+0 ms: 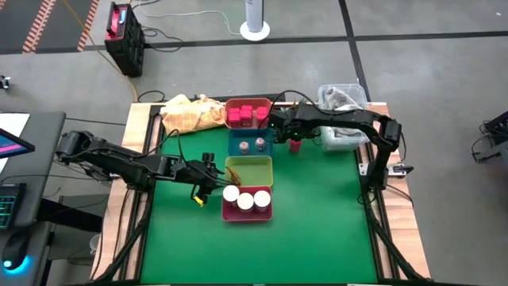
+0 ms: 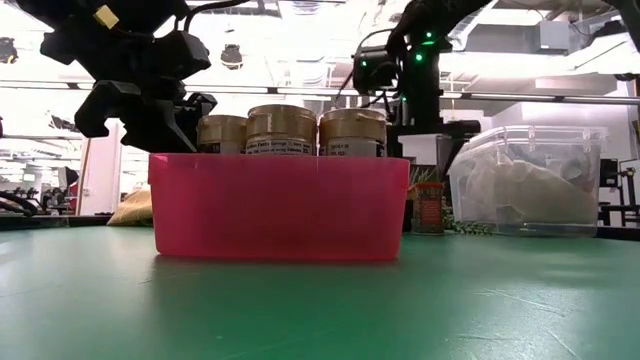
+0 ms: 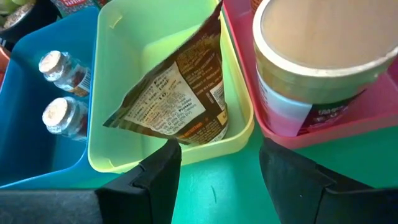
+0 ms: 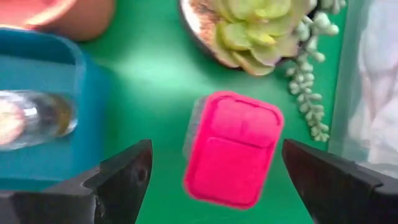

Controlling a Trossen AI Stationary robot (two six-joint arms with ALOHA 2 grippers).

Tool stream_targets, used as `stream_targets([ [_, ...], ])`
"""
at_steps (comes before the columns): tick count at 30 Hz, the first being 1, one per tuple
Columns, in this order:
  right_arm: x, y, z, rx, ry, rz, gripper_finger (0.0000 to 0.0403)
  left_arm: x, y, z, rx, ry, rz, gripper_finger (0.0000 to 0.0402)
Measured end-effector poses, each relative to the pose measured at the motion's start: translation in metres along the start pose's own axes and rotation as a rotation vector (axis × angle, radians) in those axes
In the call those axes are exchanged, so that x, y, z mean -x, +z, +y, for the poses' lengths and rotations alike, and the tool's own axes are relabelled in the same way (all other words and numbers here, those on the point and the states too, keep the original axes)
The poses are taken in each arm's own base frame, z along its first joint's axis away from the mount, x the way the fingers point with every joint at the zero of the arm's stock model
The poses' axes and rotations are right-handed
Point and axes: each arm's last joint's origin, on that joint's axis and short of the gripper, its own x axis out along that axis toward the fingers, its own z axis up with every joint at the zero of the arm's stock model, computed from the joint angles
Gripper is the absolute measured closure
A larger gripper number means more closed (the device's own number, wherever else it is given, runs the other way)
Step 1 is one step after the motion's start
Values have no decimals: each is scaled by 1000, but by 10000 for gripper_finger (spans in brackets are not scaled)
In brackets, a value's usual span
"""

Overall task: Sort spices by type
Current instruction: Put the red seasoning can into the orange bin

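Note:
The magenta pack is next for my right gripper to grab, by the long sides of its lid, so that it gets sorted with its kind in the red tray (image 1: pixel 248 113) (image 4: pixel 74 14).
A magenta spice pack (image 4: pixel 233 149) stands upright on the green mat beside the blue tray (image 1: pixel 238 146). My right gripper (image 4: pixel 216 146) hangs over it, open, one finger on either side and clear of it. My left gripper (image 3: pixel 217 155) stands open and empty at the near-left corner of the yellow-green tray (image 3: pixel 112 81), where a brown printed packet (image 3: pixel 180 93) leans against the wall. The blue tray holds two cork-topped bottles (image 3: pixel 59 90). Three tan-lidded jars (image 1: pixel 246 199) stand in the pink tray (image 2: pixel 280 205). Several magenta packs (image 1: pixel 248 115) fill the red tray.
A small succulent (image 4: pixel 261 25) in its pot stands just beyond the loose pack. A clear plastic box (image 1: pixel 343 107) sits at the far right corner and a yellow cloth (image 1: pixel 190 114) at the far left. Bare green mat (image 1: pixel 262 250) stretches toward the near edge.

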Motion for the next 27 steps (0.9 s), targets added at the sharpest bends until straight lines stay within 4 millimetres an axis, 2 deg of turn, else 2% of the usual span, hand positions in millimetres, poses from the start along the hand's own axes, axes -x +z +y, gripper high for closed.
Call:
stream_targets([
  [6,-11,-2,-5,-21,-23,6,15,0,-1,0,-1,-2,7,196],
  [11,-19,-5,2,-7,43,-19,15,0,-1,0,-3,-1,6,196],
  [18,-21,-7,3,37,50,-19,19,0,-1,0,-3,-1,6,196],
  [22,-21,-7,3,41,53,-21,46,0,-1,0,-3,-1,6,196],
  [27,-21,-6,3,51,59,-24,109,0,-1,0,-4,-1,6,196],
])
